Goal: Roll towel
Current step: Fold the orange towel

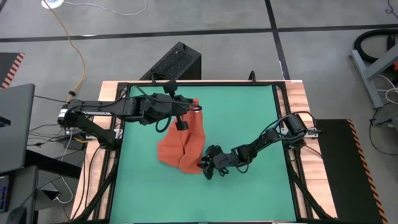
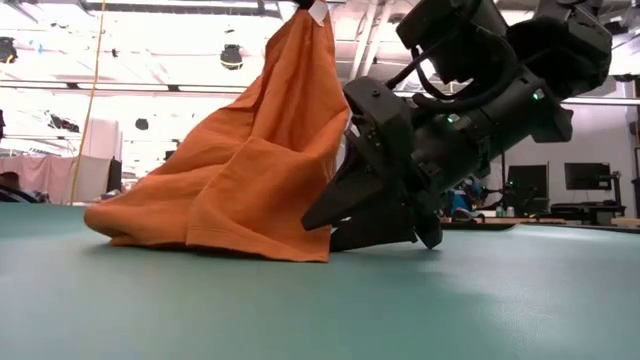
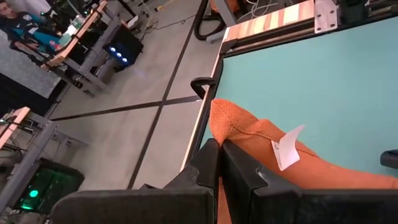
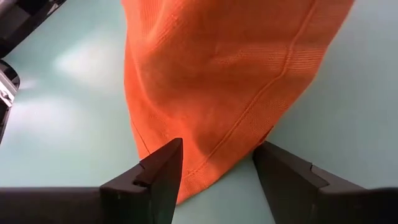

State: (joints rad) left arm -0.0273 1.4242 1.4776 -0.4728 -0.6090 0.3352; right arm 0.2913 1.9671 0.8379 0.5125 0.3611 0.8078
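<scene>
The robot's right gripper should close on the towel now. Its fingers are on both sides of the hemmed edge (image 1: pixel 194 170), one of them tucked under it by the green mat (image 1: pixel 249 124), so they would hold the towel.
The orange-red towel (image 1: pixel 180 146) is held up by one corner. Its lower part rests bunched on the green mat (image 1: pixel 249 124). It shows as a draped tent in the low view (image 2: pixel 240 170), with a white tag (image 2: pixel 318 12) at the top. My left gripper (image 1: pixel 191 107) is shut on that raised corner, above the table. My right gripper (image 1: pixel 206 165) is open and low on the mat, at the towel's near right end. Its fingers (image 4: pixel 163 171) stand on either side of the towel's hemmed lower edge (image 4: pixel 211 155). I cannot tell whether they touch it. My left gripper (image 3: pixel 221 149) pinches the towel between its two fingers, just behind the corner tip (image 3: pixel 225 118) and next to the white tag (image 3: pixel 287 148). The corner pokes out past the fingertips. That corner is lifted well clear and the cloth hangs below it, with the lower edge (image 2: pixel 200 240) lying on the mat.
The mat is bordered by a black frame and wooden table edges (image 1: pixel 292 93). Bare mat lies to the right of and nearer than the towel. A black box (image 1: pixel 177 62) stands beyond the far edge. People and desks show in the room behind.
</scene>
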